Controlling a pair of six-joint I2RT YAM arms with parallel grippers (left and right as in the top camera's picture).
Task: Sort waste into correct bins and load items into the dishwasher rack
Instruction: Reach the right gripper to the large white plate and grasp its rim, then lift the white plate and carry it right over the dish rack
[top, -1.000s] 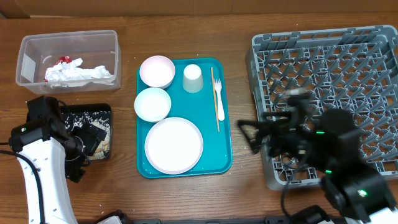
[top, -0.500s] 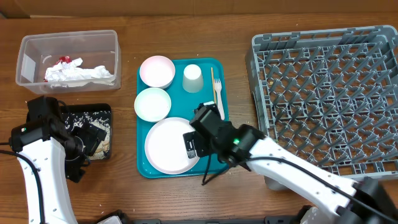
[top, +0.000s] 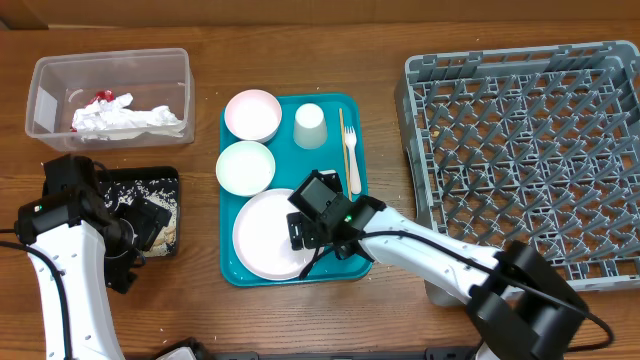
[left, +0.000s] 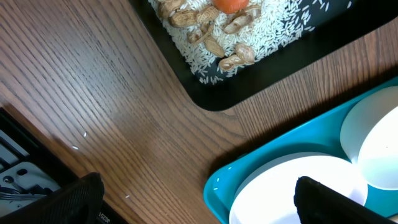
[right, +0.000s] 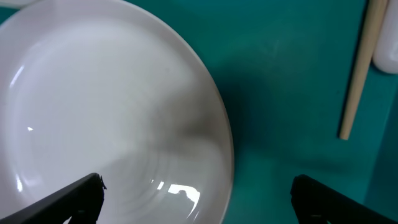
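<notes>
Next, my right gripper pinches the large white plate's rim on the side facing the dishwasher rack, so the plate's opposite rim stays free to load into the rack.
A large white plate (top: 268, 238) lies at the front of the teal tray (top: 332, 170), with a white bowl (top: 245, 166), a pink bowl (top: 252, 113), a cup (top: 310, 125), a white fork (top: 353, 165) and a wooden chopstick (top: 345, 150). My right gripper (top: 322, 235) is open and empty, low over the plate's right rim. In the right wrist view its fingers (right: 208, 199) straddle the plate's (right: 93, 112) edge. My left gripper (top: 145, 222) is open and empty above the black tray of rice (top: 165, 180); its fingers (left: 199, 205) frame wood and the plate (left: 298, 186).
The grey dishwasher rack (top: 530, 150) stands at the right. A clear bin (top: 45, 90) with crumpled paper waste (top: 125, 117) is at the back left. The black tray holds rice and peanuts (left: 242, 37) in the left wrist view.
My right arm has swung left from the dishwasher rack onto the teal tray and now sits over the plate's right edge. The left arm has not moved.
</notes>
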